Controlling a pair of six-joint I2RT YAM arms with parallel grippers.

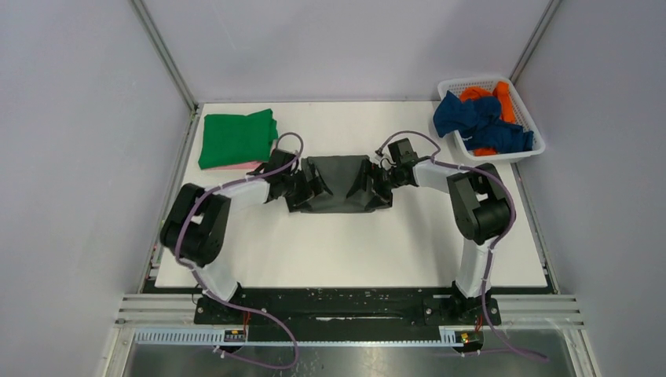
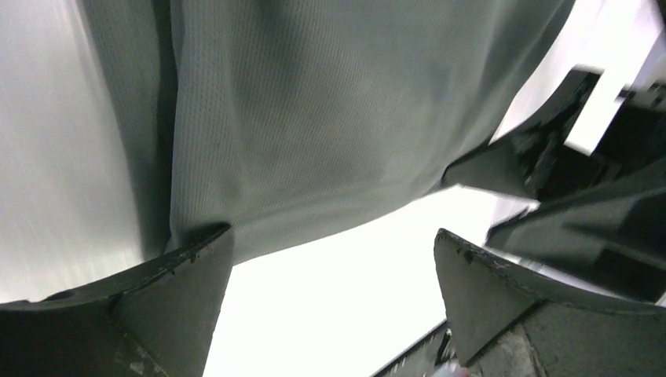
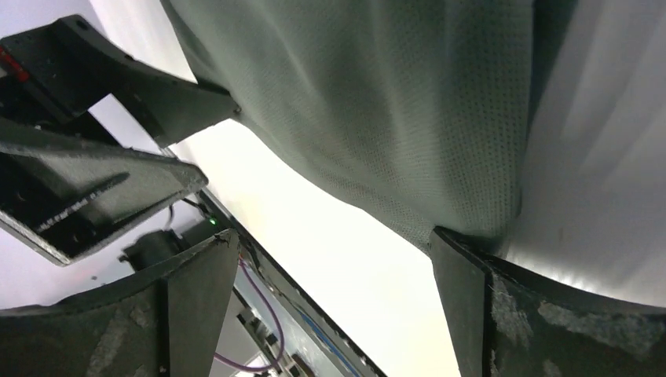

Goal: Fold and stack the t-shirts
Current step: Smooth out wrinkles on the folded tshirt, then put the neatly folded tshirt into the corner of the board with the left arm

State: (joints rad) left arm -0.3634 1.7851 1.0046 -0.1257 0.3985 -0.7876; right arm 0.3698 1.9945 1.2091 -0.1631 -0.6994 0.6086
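Observation:
My left gripper next needs to grab the dark grey t-shirt's [image 1: 338, 182] edge facing the green t-shirt, so the rest stays free to stack flat.
A dark grey t-shirt [image 1: 338, 182] lies partly folded in the middle of the white table. It fills the top of the left wrist view [image 2: 314, 118] and of the right wrist view [image 3: 393, 102]. My left gripper [image 1: 308, 188] is at its left edge and my right gripper [image 1: 373, 186] at its right edge, facing each other. Both are open wide: the left gripper [image 2: 333, 231] has one finger [image 2: 181, 275] touching the cloth's edge, and so does the right gripper [image 3: 334, 232] with one finger [image 3: 471, 290]. A folded green t-shirt [image 1: 236, 137] lies on a pink one [image 1: 239, 166] at the back left.
A white lattice basket [image 1: 522, 118] at the back right holds crumpled navy blue [image 1: 471, 118] and orange [image 1: 504, 100] t-shirts. Grey walls stand on both sides. The table's front edge [image 1: 345, 281] runs just ahead of the arm bases.

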